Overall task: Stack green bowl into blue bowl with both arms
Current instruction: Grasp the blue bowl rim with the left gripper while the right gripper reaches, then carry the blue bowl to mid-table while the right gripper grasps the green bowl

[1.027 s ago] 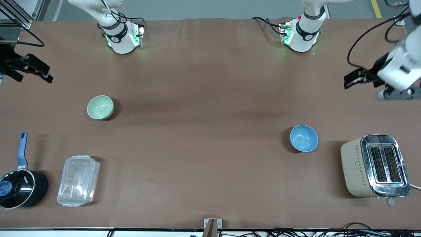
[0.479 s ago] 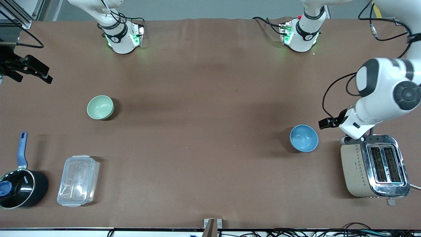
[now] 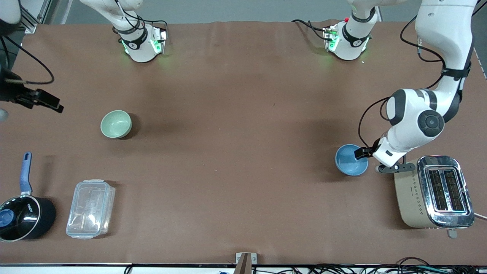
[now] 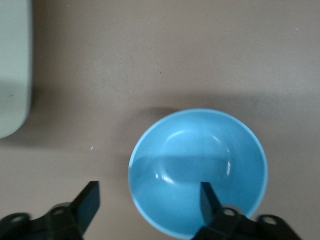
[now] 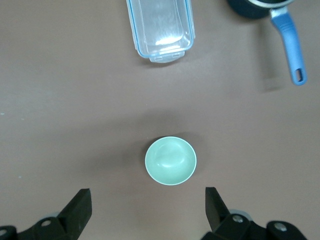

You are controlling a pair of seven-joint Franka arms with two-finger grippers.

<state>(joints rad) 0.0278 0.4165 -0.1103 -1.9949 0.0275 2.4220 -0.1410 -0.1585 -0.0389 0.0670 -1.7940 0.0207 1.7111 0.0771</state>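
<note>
I should next grab the pale green bowl by its rim (image 3: 116,111) with my right gripper. Then I can stack it into the blue bowl (image 3: 347,163).
The pale green bowl (image 3: 116,124) stands upright and empty toward the right arm's end of the table. The blue bowl (image 3: 347,163) stands upright and empty toward the left arm's end, beside the toaster. My left gripper (image 3: 374,160) is open and low over the blue bowl's toaster-side rim. In the left wrist view my left gripper (image 4: 148,200) has one finger over the blue bowl's (image 4: 197,170) inside and the other outside it. My right gripper (image 3: 42,100) is open, high over the green bowl. In the right wrist view my right gripper (image 5: 147,205) is over the green bowl (image 5: 170,161).
A beige and chrome toaster (image 3: 433,192) stands beside the blue bowl; its side shows in the left wrist view (image 4: 12,65). A black saucepan with blue handle (image 3: 24,217) and a clear plastic box (image 3: 90,208) lie nearer the front camera than the green bowl.
My left arm has swung in from the table's end and come down to the blue bowl. My right gripper has shifted slightly toward the green bowl. Neither bowl has moved.
</note>
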